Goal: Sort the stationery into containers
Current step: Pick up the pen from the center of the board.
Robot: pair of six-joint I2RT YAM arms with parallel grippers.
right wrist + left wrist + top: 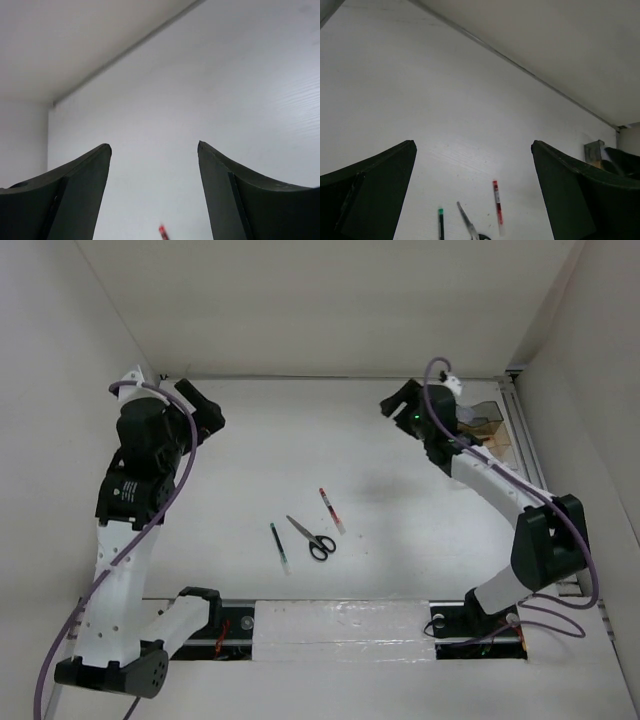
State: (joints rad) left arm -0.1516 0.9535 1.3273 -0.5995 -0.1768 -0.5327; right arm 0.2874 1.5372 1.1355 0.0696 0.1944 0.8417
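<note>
Next, my right gripper reaches the red-and-white pen and picks up its middle [332,511], leaving its red end free to enter the container [488,423].
Three pieces of stationery lie mid-table: black-handled scissors [310,537], a thin dark pen [278,546] to their left, and a red-and-white pen [331,510] to their upper right. The smoky-brown container [488,423] stands at the far right, partly behind the right arm. My left gripper [205,408] hangs open over the far left of the table, well away from the items. My right gripper [397,402] is open next to the container, with nothing between its fingers. The left wrist view shows the red-and-white pen [497,202], the scissors' blades [466,222] and the dark pen's green end [440,212] beyond the open left gripper [473,143]. The right gripper [153,145] frames bare table and the pen's red tip [162,231].
White walls close the table in at the back and both sides. A metal rail [522,430] runs along the right edge beside the container. The arm bases and a taped strip [340,625] sit at the near edge.
</note>
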